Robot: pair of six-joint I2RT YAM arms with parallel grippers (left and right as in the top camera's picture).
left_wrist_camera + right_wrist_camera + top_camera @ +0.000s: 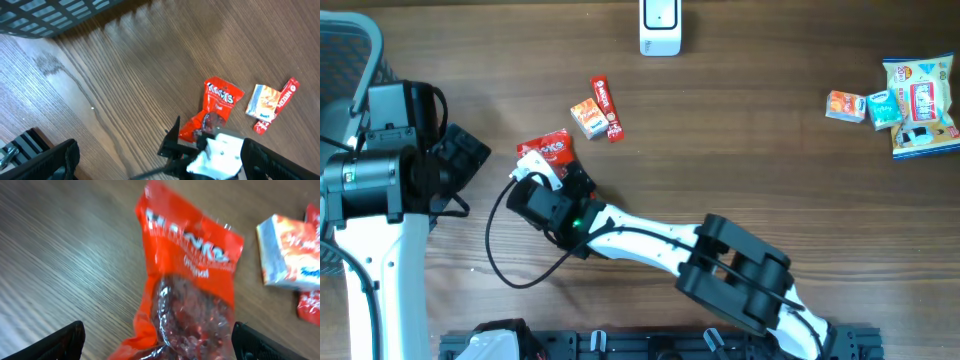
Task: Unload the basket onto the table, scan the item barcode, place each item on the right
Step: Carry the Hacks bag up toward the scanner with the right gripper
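I will grab the crinkled end with my right gripper next, so that I can turn the red snack bag [550, 150] over for scanning.
A red snack bag [550, 150] lies flat on the wooden table, left of centre. My right gripper [533, 183] reaches it from the lower right. In the right wrist view the right gripper [157, 330] is open, one finger on either side of the red bag's [190, 280] crinkled lower end and neither touching it. My left gripper [468, 160] hangs to the left of the bag. It is open [160, 152] and holds nothing, looking down on the bag [218, 100] and the right gripper's white body [220, 152]. A white scanner [660, 25] stands at the far edge.
A small orange box [585, 118] and a red stick pack [608, 108] lie just beyond the bag. Several snack packets [910, 105] sit at the far right. A grey plastic basket [345, 60] is at the left edge.
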